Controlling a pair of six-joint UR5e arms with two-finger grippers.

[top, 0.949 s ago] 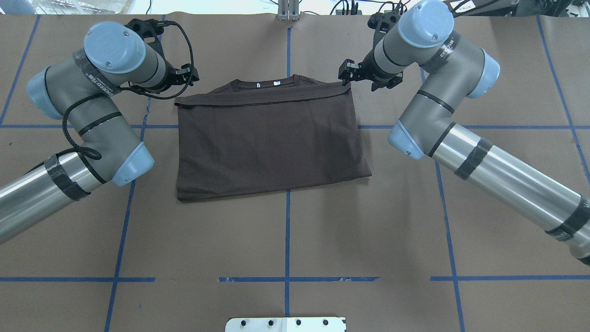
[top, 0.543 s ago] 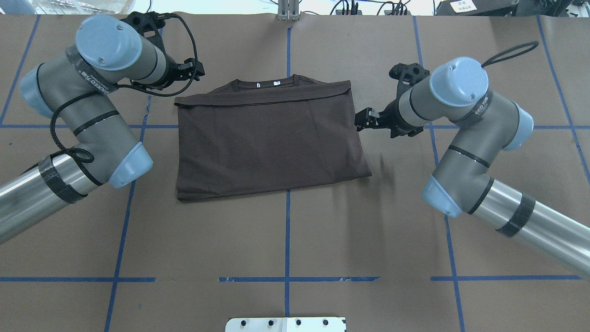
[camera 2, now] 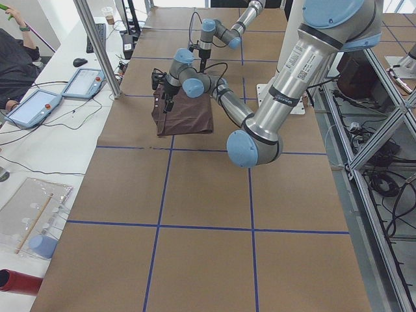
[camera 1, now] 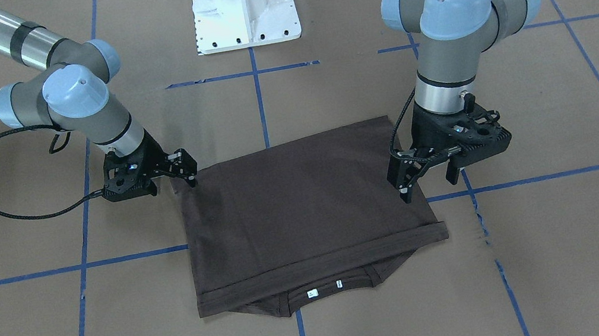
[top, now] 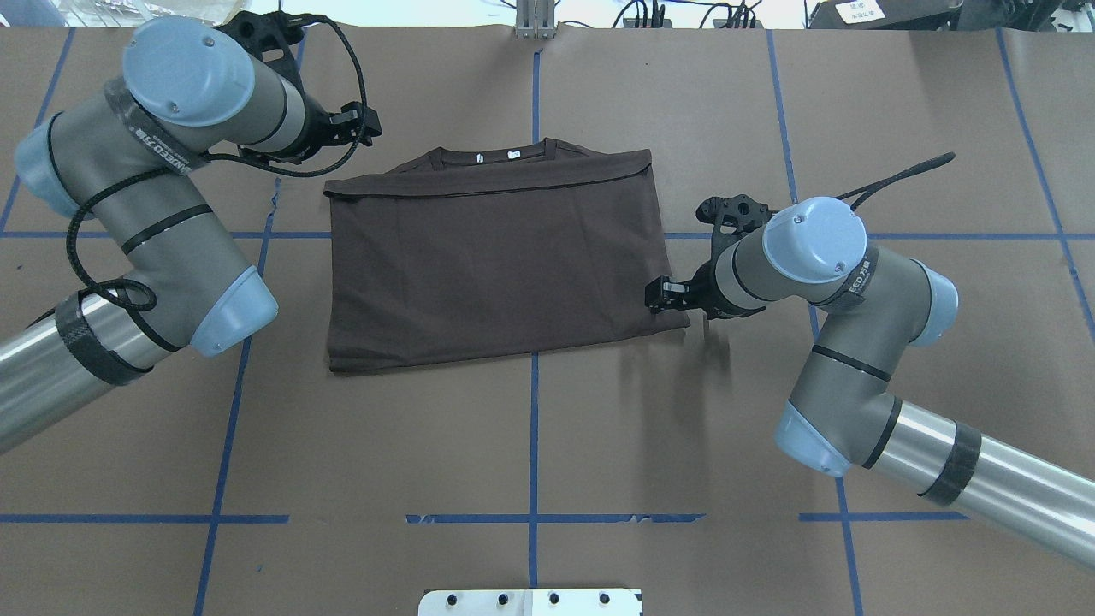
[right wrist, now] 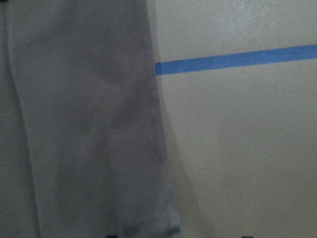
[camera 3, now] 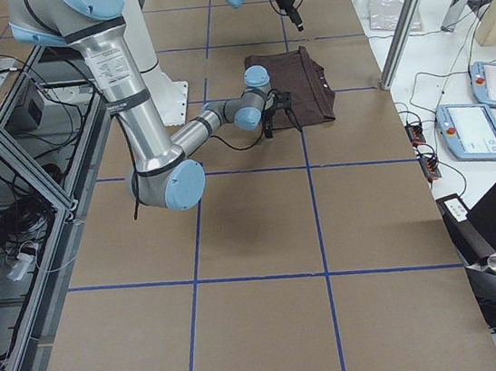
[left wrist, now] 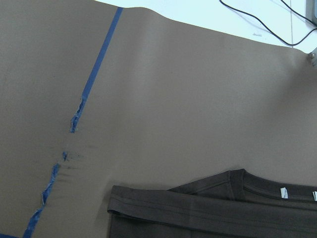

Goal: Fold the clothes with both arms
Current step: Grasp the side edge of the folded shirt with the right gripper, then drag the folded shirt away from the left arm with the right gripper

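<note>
The folded shirt is to be dragged away from my left arm, so I need to grip its corner [camera 1: 384, 121] [right wrist: 171, 225] opposite the collar next with my right gripper.
The dark brown T-shirt [top: 500, 257] lies folded flat mid-table, with its collar and white labels [top: 496, 156] on the far side. It also shows in the front view [camera 1: 306, 209]. My left gripper [top: 359, 127] hangs open and empty above the table, just off the shirt's far left corner [camera 1: 427, 184]. Its wrist view shows that corner and the collar [left wrist: 237, 178]. My right gripper [top: 657, 297] is open and empty, low at the shirt's right edge near the near right corner [camera 1: 184, 168]. Its wrist view shows that edge [right wrist: 89, 124] between widely spread fingertips.
Blue tape lines [top: 532, 518] grid the brown paper table. The white pedestal [camera 1: 244, 8] stands at the robot's side. One tape line is torn near the shirt's far left corner [left wrist: 74, 119]. Tablets [camera 2: 32, 107] and cables lie beyond the far edge.
My right arm has swung from the shirt's far right corner back along its right edge to the near right corner. The left gripper has drifted slightly farther away. The shirt has not moved.
</note>
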